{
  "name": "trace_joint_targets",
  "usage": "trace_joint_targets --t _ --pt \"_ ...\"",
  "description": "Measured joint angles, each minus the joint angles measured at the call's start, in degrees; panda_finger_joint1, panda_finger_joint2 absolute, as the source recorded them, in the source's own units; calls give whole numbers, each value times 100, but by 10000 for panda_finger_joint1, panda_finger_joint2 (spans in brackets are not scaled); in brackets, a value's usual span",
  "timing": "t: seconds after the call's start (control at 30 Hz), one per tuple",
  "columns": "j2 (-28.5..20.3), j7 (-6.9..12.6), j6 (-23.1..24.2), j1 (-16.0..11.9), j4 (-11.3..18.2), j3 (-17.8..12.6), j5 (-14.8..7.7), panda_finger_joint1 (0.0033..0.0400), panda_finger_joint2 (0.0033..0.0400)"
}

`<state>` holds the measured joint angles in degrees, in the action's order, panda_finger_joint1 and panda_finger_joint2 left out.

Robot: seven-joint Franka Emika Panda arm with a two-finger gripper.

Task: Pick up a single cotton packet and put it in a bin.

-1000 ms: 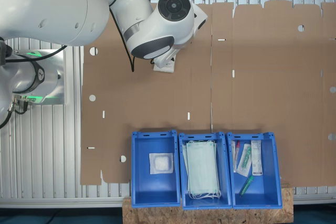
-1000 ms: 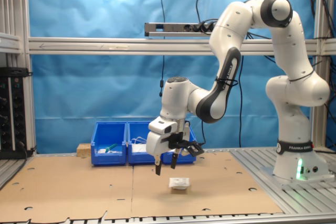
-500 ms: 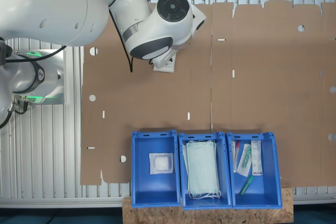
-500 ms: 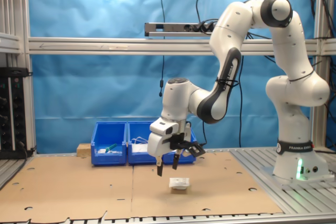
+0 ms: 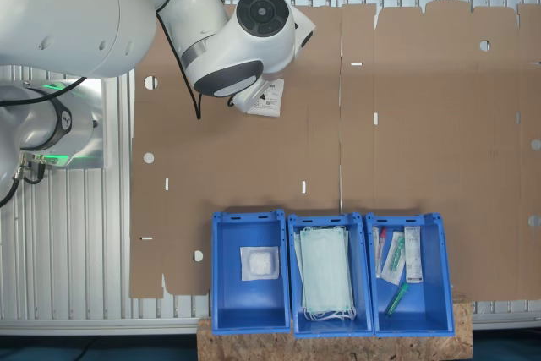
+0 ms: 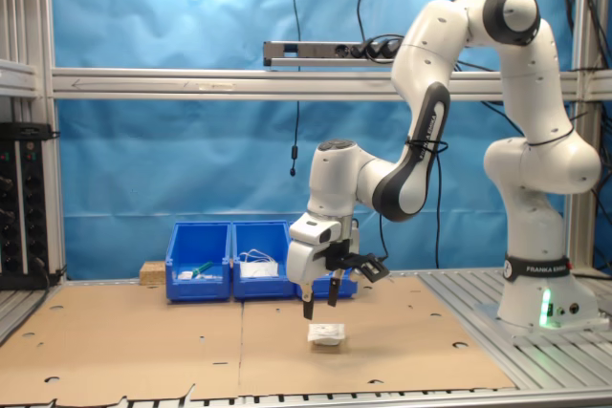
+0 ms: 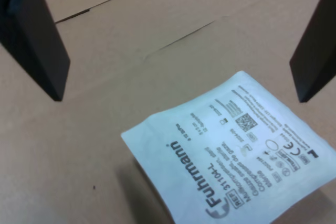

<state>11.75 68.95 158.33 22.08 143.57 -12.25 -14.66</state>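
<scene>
My gripper is to pinch the cotton packet by its printed paper wrapper [image 5: 267, 101] next, so that the packet can go into a bin [image 5: 230, 298].
The cotton packet [image 7: 231, 150], a flat white rectangle with black print, lies on the brown cardboard sheet [image 5: 406, 124]. In the first exterior view the cotton packet [image 5: 270, 101] peeks out from under the arm's wrist. In the second exterior view my gripper [image 6: 318, 308] hangs open a little above the cotton packet [image 6: 326, 333], with nothing between its fingers. In the wrist view the gripper [image 7: 178, 97] has its black fingers [image 7: 37, 40] wide apart, with the packet low and right of centre. The bin [image 5: 230, 298], a blue tray holding a plain white square pad [image 5: 259, 263], stands at the cardboard's edge.
Beside that bin stand two more blue trays, one with pale green masks [image 5: 326, 272] and one with slim wrapped instruments [image 5: 397, 259]. The arm's white base [image 6: 535, 284] stands at the second exterior view's right. Metal frame posts [image 6: 27, 121] border the table.
The arm has shifted toward the second exterior view's right, bringing the open gripper nearly over the packet. More of the packet now shows in the first exterior view.
</scene>
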Motion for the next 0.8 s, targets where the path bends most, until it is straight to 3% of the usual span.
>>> trace_joint_targets --t 0.4,0.8 --pt "-128 752 0 1 282 0 0 400 400" --pt "-93 1514 0 -2 329 -1 0 400 400"
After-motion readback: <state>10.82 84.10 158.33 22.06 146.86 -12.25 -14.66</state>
